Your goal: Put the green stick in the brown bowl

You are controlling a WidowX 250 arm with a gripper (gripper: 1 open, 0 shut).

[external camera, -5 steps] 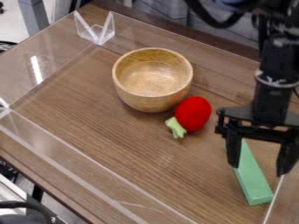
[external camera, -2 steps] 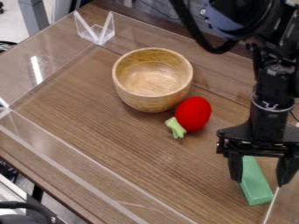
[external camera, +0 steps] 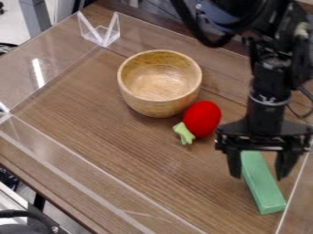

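Observation:
My gripper moves lower before closing on the green stick, since its fingers are above the stick's far end and closing now would miss.
The green stick (external camera: 263, 186) lies flat on the wooden table at the lower right, a light-green bar angled toward the near right edge. My gripper (external camera: 259, 164) points straight down over its far end, open, with one dark finger on each side of the bar and nothing gripped. The brown bowl (external camera: 159, 81) stands empty toward the back centre, well to the left of the gripper.
A red strawberry toy (external camera: 200, 118) with a small green stem lies between the bowl and the gripper. Clear acrylic walls (external camera: 49, 64) ring the table, with a folded clear piece (external camera: 101, 30) at the back left.
The gripper has shifted left and sunk toward the table, rolling slightly, so its fingers now straddle the stick's far end. Stick, bowl and strawberry have not moved.

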